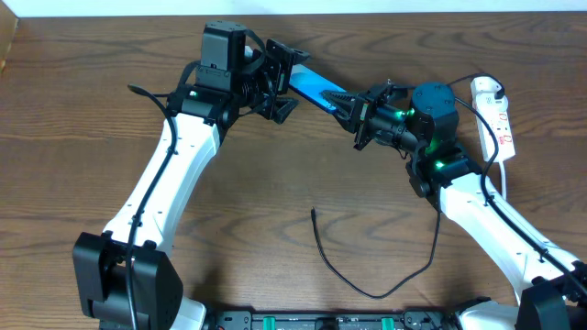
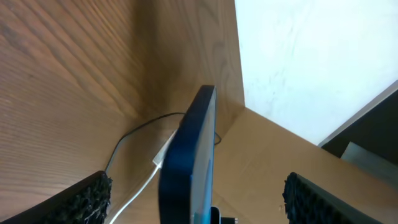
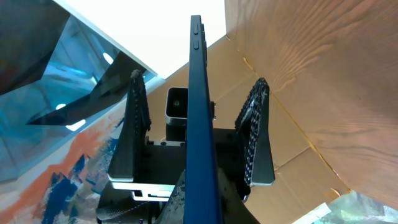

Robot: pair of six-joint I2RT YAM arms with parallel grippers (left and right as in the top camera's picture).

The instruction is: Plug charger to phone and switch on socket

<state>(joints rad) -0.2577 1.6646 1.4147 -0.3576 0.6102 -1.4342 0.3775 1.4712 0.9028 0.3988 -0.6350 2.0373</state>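
I need to pinch the phone's loose end across its flat front and back with my left gripper. That leaves the opposite end of the phone free to plug in the charger.
The phone is held off the table, its blue screen facing up. My right gripper is shut on the phone's right end. In the right wrist view the phone stands edge-on out of my right gripper. My left gripper is open and straddles the left end. In the left wrist view both pads stand well clear of the phone. The charger lies loose in front, its connector tip free. The socket lies at the far right.
The socket's white cord runs along the right arm. A white cord and a thin black cable lie on the table to the right and front of the phone. Cardboard lies beyond the table edge.
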